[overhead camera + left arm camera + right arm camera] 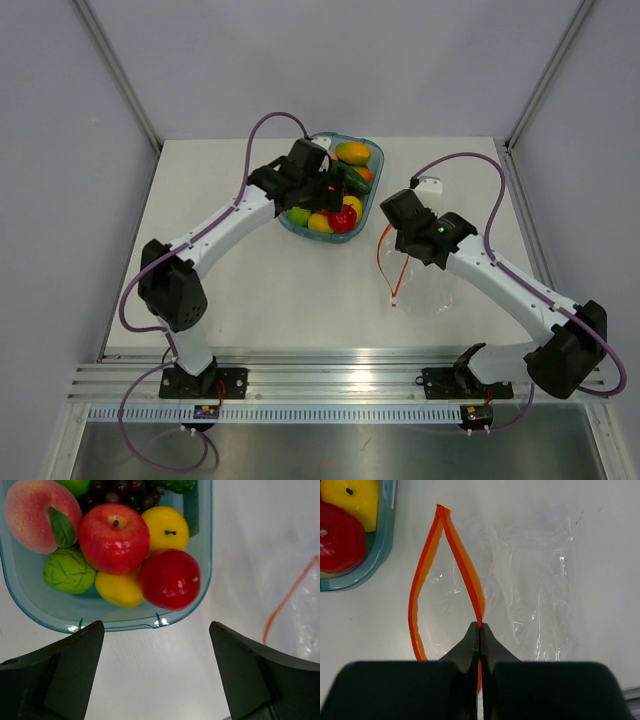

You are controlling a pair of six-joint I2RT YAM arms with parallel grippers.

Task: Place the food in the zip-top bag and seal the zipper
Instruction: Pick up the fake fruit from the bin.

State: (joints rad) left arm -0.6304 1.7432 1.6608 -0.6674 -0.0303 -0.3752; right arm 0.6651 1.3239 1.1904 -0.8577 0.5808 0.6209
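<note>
I need to grab the red apple nearest the bag (170, 580) by opposite sides with my left gripper, so the apple's far side is free to enter the bag.
The food lies in a translucent blue tray (30, 605): two red apples (114, 537) (170, 579), a yellow lemon (165, 528), a small green cabbage (68, 571) and a pinkish peach (40, 515). My left gripper (156, 626) is open and empty, hovering just before the tray's near rim; in the top view it (325, 195) is over the tray. The clear zip-top bag (535, 580) lies flat on the table to the right of the tray. Its red-orange zipper (422, 580) gapes in a loop. My right gripper (479, 626) is shut on one lip of the zipper.
Purple grapes (117, 492) and orange-green mangoes (352, 152) also lie in the tray (372, 160). The bag (430, 290) lies near the table's right side, its zipper (384, 262) facing the tray. Grey walls enclose the white table.
</note>
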